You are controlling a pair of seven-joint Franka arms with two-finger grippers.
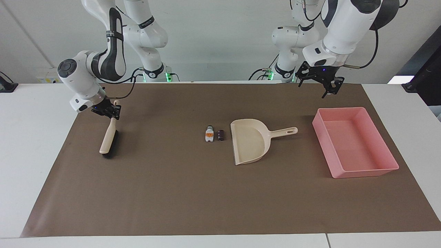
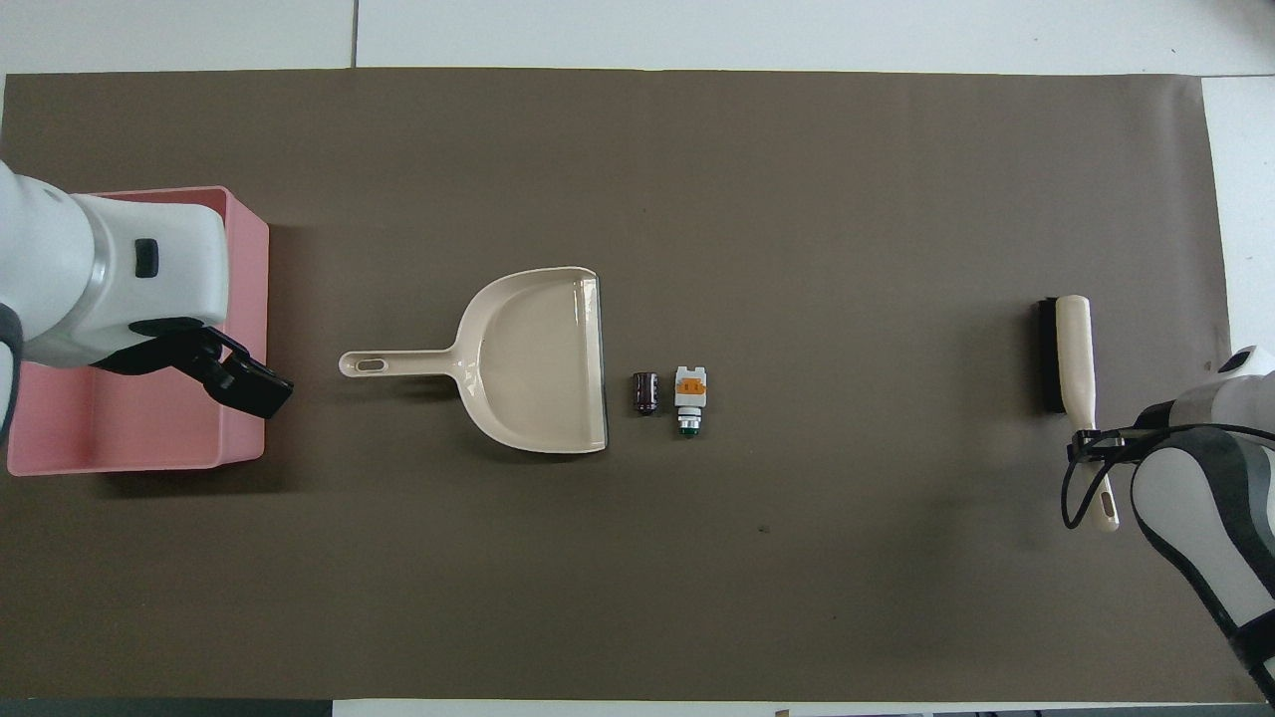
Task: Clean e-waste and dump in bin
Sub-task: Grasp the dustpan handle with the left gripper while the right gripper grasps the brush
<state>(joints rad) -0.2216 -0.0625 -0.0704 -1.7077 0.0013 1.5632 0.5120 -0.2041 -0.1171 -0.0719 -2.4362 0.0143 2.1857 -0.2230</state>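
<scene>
The dustpan's broad pan (image 2: 538, 360) is too wide for my fingers. My left gripper should next grab the dustpan by its narrow handle (image 2: 401, 363).
The e-waste lies mid-mat beside the dustpan's mouth: a white part with an orange label (image 1: 209, 135) (image 2: 689, 390) and a dark cylinder (image 1: 221, 134) (image 2: 646, 392). The pink bin (image 1: 365, 171) (image 2: 245, 289) stands at the left arm's end of the mat. My right gripper (image 1: 112, 112) (image 2: 1093, 439) is shut on the handle of the cream brush (image 1: 108, 138) (image 2: 1072, 344), whose bristle end rests on the mat. High in the air, my left gripper (image 1: 318, 82) (image 2: 237, 376) is open and holds nothing, over the bin's wall that faces the dustpan.
The cream dustpan (image 1: 249, 144) (image 2: 538, 358) lies flat between the e-waste and the bin, with its handle pointing at the bin. A brown mat (image 1: 193, 193) covers the white table.
</scene>
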